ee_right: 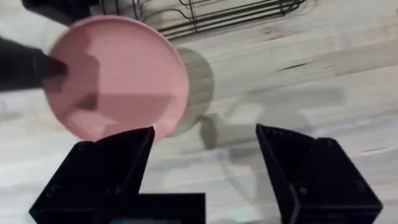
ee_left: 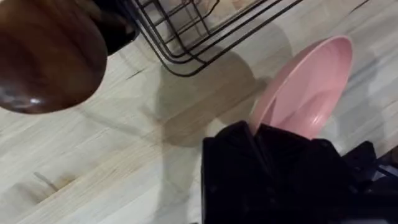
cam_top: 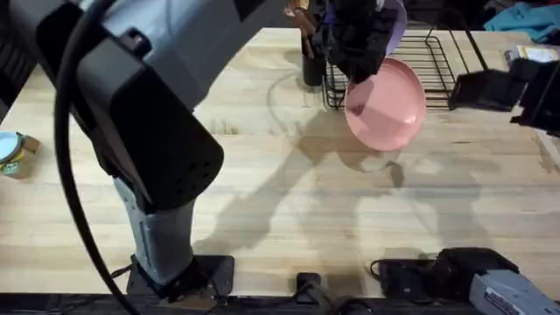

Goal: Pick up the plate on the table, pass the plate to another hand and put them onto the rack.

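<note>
My right gripper will next take hold of the plate by its rim (cam_top: 424,103), so that it can put the salmon-pink plate onto the black wire rack (cam_top: 437,61).
The salmon-pink plate (cam_top: 389,109) hangs tilted above the table (cam_top: 262,201), just in front of the black wire rack (cam_top: 437,61). My left gripper (cam_top: 354,57) is shut on the plate's rim on the side towards the rack. In the left wrist view the plate (ee_left: 311,93) rises edge-on out of my left gripper (ee_left: 258,134). My right gripper (ee_right: 205,130) is open, with the plate (ee_right: 124,81) ahead of it and apart from its fingers. In the overhead view my right gripper (cam_top: 516,92) is to the right of the plate.
A lavender plate (cam_top: 398,22) stands in the rack. A black utensil holder (cam_top: 312,61) with wooden utensils (ee_left: 43,56) is left of the rack. A small can (cam_top: 13,153) sits at the table's left edge. My left arm spans the left half of the overhead view.
</note>
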